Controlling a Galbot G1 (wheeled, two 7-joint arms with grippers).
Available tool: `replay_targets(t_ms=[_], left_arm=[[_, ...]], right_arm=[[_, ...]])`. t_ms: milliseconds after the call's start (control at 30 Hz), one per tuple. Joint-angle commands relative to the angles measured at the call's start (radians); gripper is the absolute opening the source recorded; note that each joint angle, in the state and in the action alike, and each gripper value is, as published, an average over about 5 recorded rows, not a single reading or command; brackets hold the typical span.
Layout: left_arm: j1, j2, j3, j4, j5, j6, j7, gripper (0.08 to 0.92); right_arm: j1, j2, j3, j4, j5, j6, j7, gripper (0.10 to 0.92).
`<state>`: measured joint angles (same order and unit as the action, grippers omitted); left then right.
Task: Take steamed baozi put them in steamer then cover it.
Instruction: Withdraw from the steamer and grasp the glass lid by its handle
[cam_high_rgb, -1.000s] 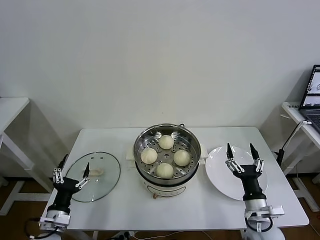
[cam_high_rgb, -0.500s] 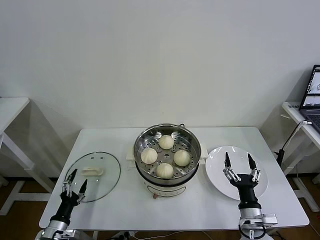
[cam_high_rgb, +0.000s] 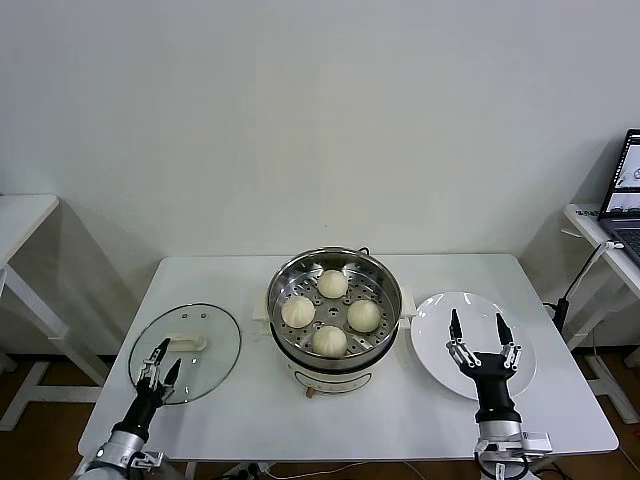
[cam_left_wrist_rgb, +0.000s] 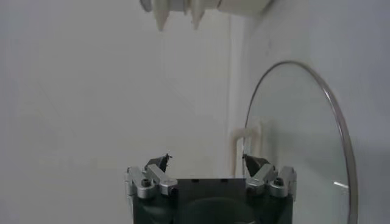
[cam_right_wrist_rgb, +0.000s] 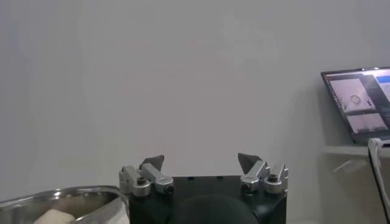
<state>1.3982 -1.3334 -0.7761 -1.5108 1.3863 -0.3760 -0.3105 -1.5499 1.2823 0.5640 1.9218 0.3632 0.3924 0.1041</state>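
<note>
I should pick up the cover by its narrow white handle (cam_high_rgb: 186, 343) with my left gripper next, because the flat glass disc is far wider than my open fingers.
Four cream-white baozi (cam_high_rgb: 330, 311) lie inside the shiny steel steamer (cam_high_rgb: 385, 281) at the table's middle. The steamer's rim (cam_right_wrist_rgb: 58, 195) shows in the right wrist view. The clear glass cover (cam_high_rgb: 210, 335) with its white handle (cam_high_rgb: 186, 343) lies flat on the table at the left; it also shows in the left wrist view (cam_left_wrist_rgb: 298, 140). My left gripper (cam_high_rgb: 160, 361) is open and empty at the cover's near edge, pointing at the handle (cam_left_wrist_rgb: 251, 137). My right gripper (cam_high_rgb: 476, 330) is open and empty, level over the white plate (cam_high_rgb: 522, 375), pointing at the back wall.
The bare white plate sits on the table to the right of the steamer. A laptop (cam_high_rgb: 626, 190) stands on a side table at far right, a cable (cam_high_rgb: 580, 280) hanging from it. Another white table (cam_high_rgb: 20, 215) stands at far left.
My left gripper has lowered toward the cover's near edge. My right gripper has lowered slightly over the plate. Baozi, steamer and cover have not moved.
</note>
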Motion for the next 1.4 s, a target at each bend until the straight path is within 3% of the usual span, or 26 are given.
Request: replay_targets(t_ms=[33, 933, 1033, 1400], left_arm=[[-0.123, -0.002, 0.01, 0.095, 0.081, 0.009, -0.021, 0.823], [-0.287, -0.007, 0.055, 0.272, 0.105, 0.057, -0.025, 0.816], [-0.286, -0.008, 0.057, 0.281, 0.116, 0.056, -0.027, 0.763], [-0.281, -0.013, 0.052, 0.283, 0.144, 0.052, -0.036, 0.445]], right_arm=[[-0.002, 0.008, -0.004, -0.006, -0.009, 0.004, -0.001, 0.823], [0.015, 0.003, 0.013, -0.063, -0.019, 0.021, -0.016, 0.823], [0.019, 0.003, 0.015, -0.074, -0.019, 0.025, -0.018, 0.823], [0.037, 0.005, 0.007, -0.103, -0.021, 0.033, -0.021, 0.823]])
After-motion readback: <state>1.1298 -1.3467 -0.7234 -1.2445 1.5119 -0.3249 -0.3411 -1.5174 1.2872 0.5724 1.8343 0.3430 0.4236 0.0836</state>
